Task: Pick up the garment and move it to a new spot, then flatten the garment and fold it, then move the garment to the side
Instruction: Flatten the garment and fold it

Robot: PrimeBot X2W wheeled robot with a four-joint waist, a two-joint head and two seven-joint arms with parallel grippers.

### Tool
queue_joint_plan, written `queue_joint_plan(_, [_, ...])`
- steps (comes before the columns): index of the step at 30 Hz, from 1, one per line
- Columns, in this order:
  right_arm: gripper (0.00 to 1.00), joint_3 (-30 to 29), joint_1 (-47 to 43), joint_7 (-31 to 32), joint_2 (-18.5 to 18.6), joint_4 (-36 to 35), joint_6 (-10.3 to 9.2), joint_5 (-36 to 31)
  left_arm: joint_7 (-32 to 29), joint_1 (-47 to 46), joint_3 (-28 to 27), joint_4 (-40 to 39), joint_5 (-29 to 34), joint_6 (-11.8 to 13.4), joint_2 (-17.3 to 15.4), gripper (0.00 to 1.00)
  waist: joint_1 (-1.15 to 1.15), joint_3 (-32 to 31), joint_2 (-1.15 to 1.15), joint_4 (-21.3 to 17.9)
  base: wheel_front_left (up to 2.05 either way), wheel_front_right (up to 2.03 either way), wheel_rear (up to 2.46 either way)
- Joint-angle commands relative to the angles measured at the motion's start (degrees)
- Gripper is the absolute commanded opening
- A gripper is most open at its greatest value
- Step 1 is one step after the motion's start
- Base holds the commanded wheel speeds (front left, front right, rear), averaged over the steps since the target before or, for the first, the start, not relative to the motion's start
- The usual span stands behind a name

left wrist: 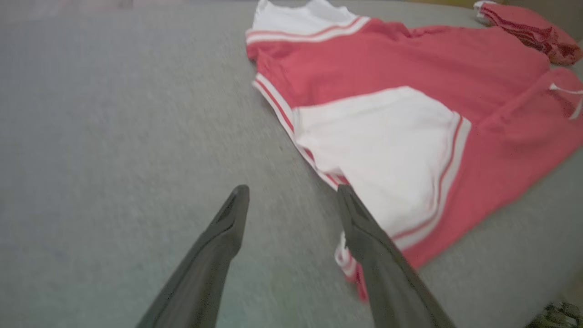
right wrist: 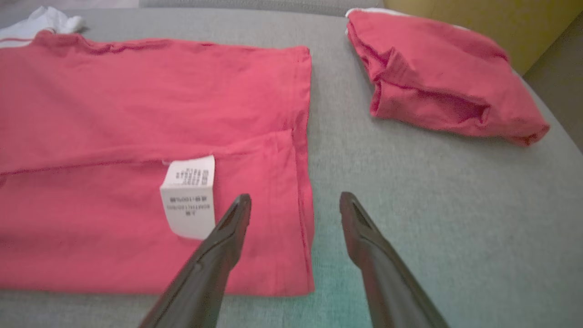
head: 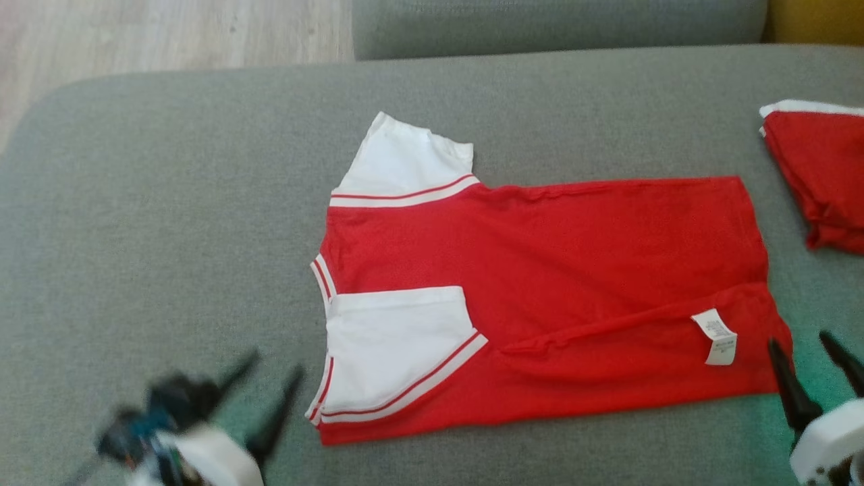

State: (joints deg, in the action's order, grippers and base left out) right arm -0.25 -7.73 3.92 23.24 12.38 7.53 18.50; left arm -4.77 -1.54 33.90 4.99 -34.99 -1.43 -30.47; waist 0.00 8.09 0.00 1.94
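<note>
I will next take the red shirt with my right gripper by its far hem corner (head: 735, 182) (right wrist: 303, 53), so the folded near side stays free to receive that flap.
The garment (head: 540, 270) is a red shirt with white, red-striped sleeves, lying on the grey cushion with its near long side folded over the body and a white care label (head: 715, 336) showing. The far sleeve (head: 405, 162) sticks out flat. My left gripper (head: 273, 374) stands open just left of the near sleeve corner (left wrist: 378, 155), holding nothing. At the hem's near corner (right wrist: 300, 255), my right gripper (head: 803, 344) is open too, its fingers apart and empty. The left gripper looks blurred in the head view.
A second, bunched red garment (head: 820, 175) lies at the cushion's right edge, also seen as a folded bundle (right wrist: 442, 77) in the right wrist view. The grey sofa cushion (head: 169, 236) stretches wide to the left. Another grey seat section lies beyond the far side, with wooden floor (head: 162, 30) to its left.
</note>
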Motion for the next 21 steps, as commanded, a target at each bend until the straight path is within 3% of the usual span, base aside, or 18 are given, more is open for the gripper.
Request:
queue_joint_plan(1, [1.00, 0.0, 1.6, -0.9, 1.5, -2.6, -0.04, -0.4, 0.0, -5.5, -3.7, -2.6, 0.6, 0.3, -2.4, 1.00, 0.00, 1.1, 0.00, -0.5, 0.00, 0.00, 0.00])
queue_joint_plan(4, [1.00, 0.4, 3.2, -1.6, 1.0, -5.4, -0.04, -1.0, -2.6, -11.9, -5.1, -4.6, 1.4, -0.6, -4.4, 1.00, 0.00, 3.4, 0.00, -1.5, 0.00, 0.00, 0.00])
queue_joint_plan(7, [1.00, 0.7, 5.2, -2.1, 0.2, -7.7, -0.04, -1.5, -6.9, -21.3, -5.3, -5.2, 0.7, -3.1, -4.9, 1.00, 0.00, 6.5, 0.00, -2.4, 0.00, 0.00, 0.00])
queue_joint_plan(13, [1.00, 3.9, 10.3, -1.9, -1.0, -9.8, -0.04, -2.3, -16.0, -43.1, 0.4, 0.3, 1.4, -5.9, -6.6, 1.00, 0.00, 12.5, 0.00, -6.5, 0.00, 0.00, 0.00])
queue_joint_plan(21, [1.00, 6.7, 15.0, -4.1, -3.5, -6.7, -0.04, -3.2, -26.8, -60.0, 11.2, 10.5, -11.4, -6.0, -8.5, 1.00, 0.00, 17.0, 0.00, -13.0, 0.00, 0.00, 0.00])
